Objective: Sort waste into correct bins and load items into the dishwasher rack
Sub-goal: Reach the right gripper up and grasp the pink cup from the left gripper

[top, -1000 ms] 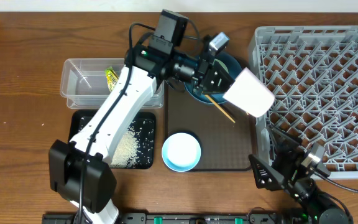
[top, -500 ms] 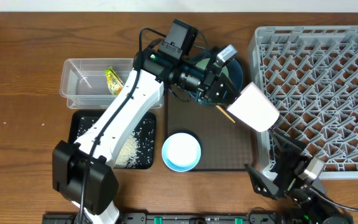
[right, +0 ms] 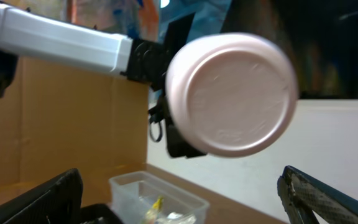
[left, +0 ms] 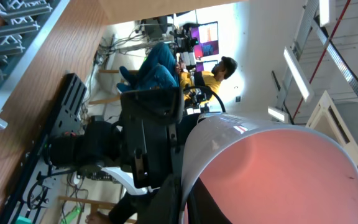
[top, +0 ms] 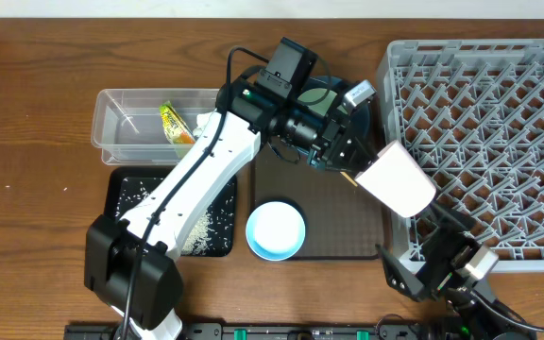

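Next, my right gripper grabs the small pink cup's base end (top: 416,196), leaving the cup's rim free, to load it opening-first into the dishwasher rack (top: 484,104).
My left gripper (top: 349,156) is shut on the rim of the small pink cup (top: 397,178) and holds it tilted in the air over the left edge of the grey dishwasher rack (top: 484,104). The left wrist view shows the cup's pink inside (left: 278,174) with my finger (left: 182,199) on its wall. The right wrist view looks up at the cup's base (right: 232,93). My right gripper (top: 434,269) is open and empty below the cup, its fingers spread wide (right: 185,205). The white and light-blue bowl (top: 276,229) stands on the brown serving tray (top: 348,231). A dark dish (top: 321,93) is mostly hidden under my left arm.
The clear tub (top: 111,118) holds the yellow-green wrapper (top: 173,123); it also shows in the right wrist view (right: 160,190). The black tray (top: 121,184) holds loose rice (top: 196,222). A chopstick tip (top: 348,176) shows by the cup.
My left arm has carried the pink cup to the right and a little toward the front, up to the rack's left edge. My right gripper has shifted slightly below it.
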Robot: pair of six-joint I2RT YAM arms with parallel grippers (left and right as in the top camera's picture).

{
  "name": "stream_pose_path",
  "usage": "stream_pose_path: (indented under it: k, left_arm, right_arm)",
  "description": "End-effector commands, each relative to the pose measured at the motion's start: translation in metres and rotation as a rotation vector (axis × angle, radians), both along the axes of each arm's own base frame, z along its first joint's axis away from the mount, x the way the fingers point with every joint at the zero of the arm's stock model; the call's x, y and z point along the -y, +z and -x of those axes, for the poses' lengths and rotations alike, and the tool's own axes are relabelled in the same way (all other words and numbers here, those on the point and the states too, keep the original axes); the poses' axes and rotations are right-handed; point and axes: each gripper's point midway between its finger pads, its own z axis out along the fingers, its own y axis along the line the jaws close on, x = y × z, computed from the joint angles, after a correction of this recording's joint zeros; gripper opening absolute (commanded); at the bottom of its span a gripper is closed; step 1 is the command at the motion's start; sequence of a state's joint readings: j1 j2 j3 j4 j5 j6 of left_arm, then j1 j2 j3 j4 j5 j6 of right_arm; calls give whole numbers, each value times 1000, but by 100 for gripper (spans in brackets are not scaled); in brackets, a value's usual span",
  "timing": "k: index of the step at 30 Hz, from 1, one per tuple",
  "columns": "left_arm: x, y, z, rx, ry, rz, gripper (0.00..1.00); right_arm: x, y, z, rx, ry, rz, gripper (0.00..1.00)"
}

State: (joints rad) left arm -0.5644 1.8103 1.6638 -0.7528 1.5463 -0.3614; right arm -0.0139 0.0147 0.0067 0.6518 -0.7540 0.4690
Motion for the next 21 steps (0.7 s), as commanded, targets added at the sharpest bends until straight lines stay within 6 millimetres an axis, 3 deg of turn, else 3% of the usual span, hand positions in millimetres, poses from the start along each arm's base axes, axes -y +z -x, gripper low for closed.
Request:
stream_pose_path:
  k: [1, 10, 21]
  left_arm:
    - [-2, 5, 1, 7, -13, 30, 8]
    - [6, 5, 13, 15, -47, 35, 8]
    - [15, 4, 32, 3, -95, 26, 8]
  right_arm:
    - [13, 6, -8, 16, -88, -36, 99]
    - [11, 22, 7, 121, -74, -30, 99]
    - [6, 27, 18, 175, -43, -6, 99]
